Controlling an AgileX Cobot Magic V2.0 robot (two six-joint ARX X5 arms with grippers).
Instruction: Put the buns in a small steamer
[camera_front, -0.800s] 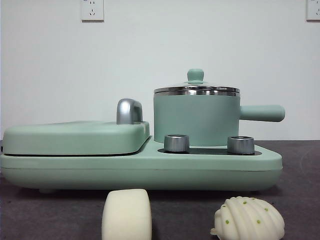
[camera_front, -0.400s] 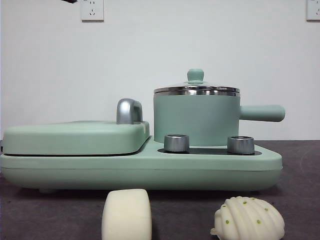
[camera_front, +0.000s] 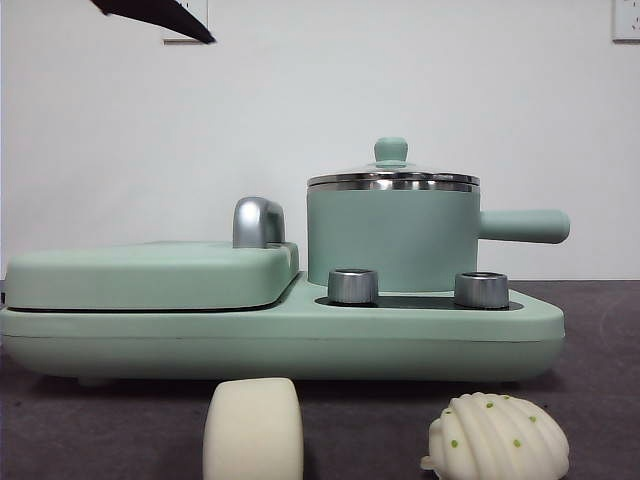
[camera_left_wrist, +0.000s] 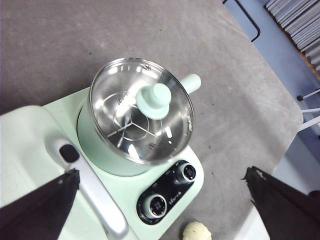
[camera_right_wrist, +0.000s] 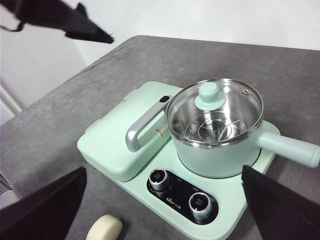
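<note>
My left gripper next needs to grab the lid by its narrow green knob (camera_front: 391, 151), because the glass lid spans the whole steamer (camera_front: 392, 238) and is too wide for the gripper's fingers.
The small steamer (camera_front: 392, 238) stands on the right half of the mint-green cooker, its glass lid (camera_left_wrist: 140, 112) with green knob on. It also shows in the right wrist view (camera_right_wrist: 215, 120). The smooth cream bun (camera_front: 254, 428) and the ribbed shell bun with green specks (camera_front: 497, 437) lie on the table in front of the cooker. My left gripper (camera_left_wrist: 161, 172) is open, high above the steamer; its black tip (camera_front: 150, 12) shows at the front view's top left corner. My right gripper (camera_right_wrist: 163, 169) is open and empty, high above the cooker's front. The cream bun (camera_right_wrist: 104, 229) lies below it.
The flat grill cover (camera_front: 150, 275) with its chrome handle (camera_front: 258, 222) fills the cooker's left half. Two steel knobs (camera_front: 353, 286) (camera_front: 481, 290) sit in front of the steamer. The steamer's side handle (camera_front: 525, 226) points right. The table edge (camera_left_wrist: 295, 125) is beyond the steamer.
A black arm tip has come into the front view's top left corner and grown larger. The buns, steamer and lid have not moved.
</note>
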